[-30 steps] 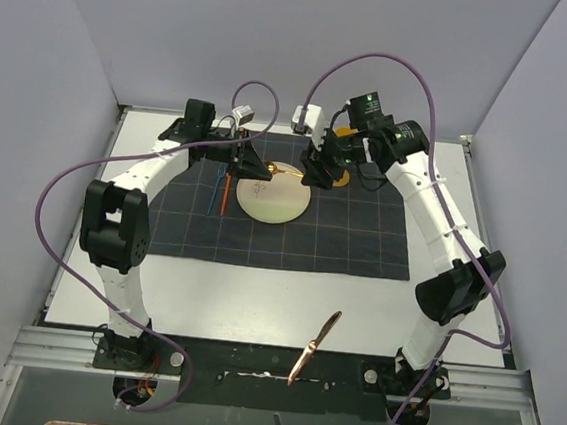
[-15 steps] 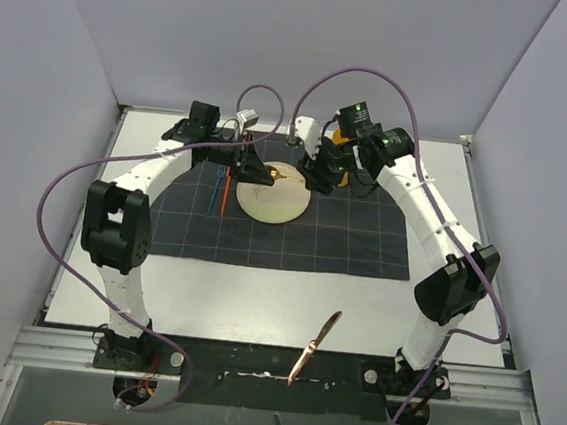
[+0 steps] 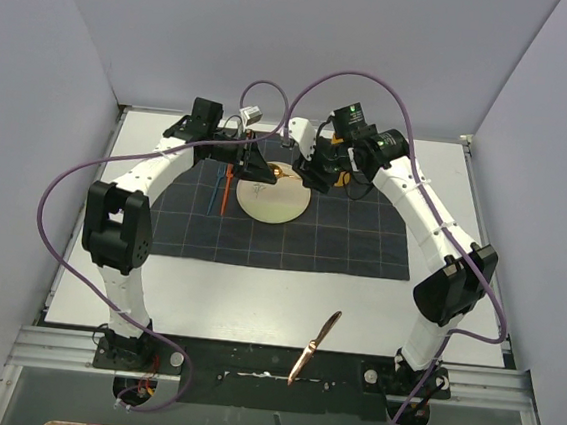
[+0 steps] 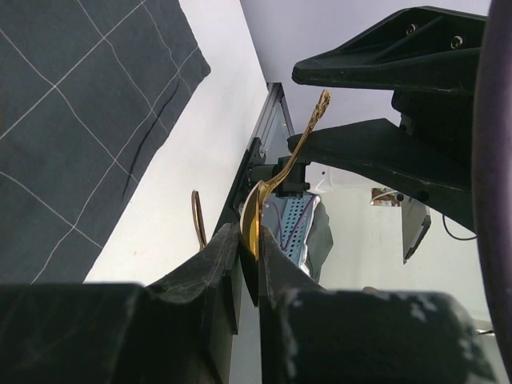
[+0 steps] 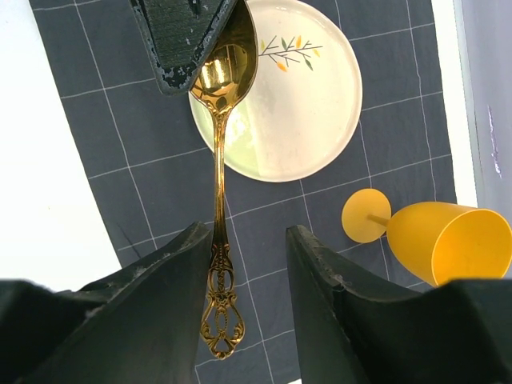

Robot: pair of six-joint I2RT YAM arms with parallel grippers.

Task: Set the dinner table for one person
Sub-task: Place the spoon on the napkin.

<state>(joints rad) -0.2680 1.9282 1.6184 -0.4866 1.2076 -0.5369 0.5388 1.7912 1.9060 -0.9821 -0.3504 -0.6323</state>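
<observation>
The robot's right gripper is ready to close, because its fingers reach past the handle, which is between them. Closing now would hold the spoon's ornate handle.
My left gripper (image 3: 264, 171) is shut on the bowl of a gold spoon (image 3: 279, 171) and holds it above the far edge of a cream plate (image 3: 272, 201). In the left wrist view the spoon (image 4: 282, 170) rises from between my closed fingertips (image 4: 250, 234). My right gripper (image 3: 305, 174) is open, and the spoon's ornate handle (image 5: 220, 320) lies between its jaws, close to the left finger (image 5: 160, 280). The plate (image 5: 296, 104) lies on a dark grid cloth (image 3: 341, 240) on the white dinner table (image 3: 256, 292).
A yellow goblet (image 5: 432, 236) stands upright on the cloth right of the plate. A blue and an orange utensil (image 3: 219, 188) lie left of the plate. A copper knife (image 3: 314, 348) lies at the table's near edge.
My right gripper has moved left and now straddles the spoon's handle. My left gripper has shifted slightly right with the spoon in it.
</observation>
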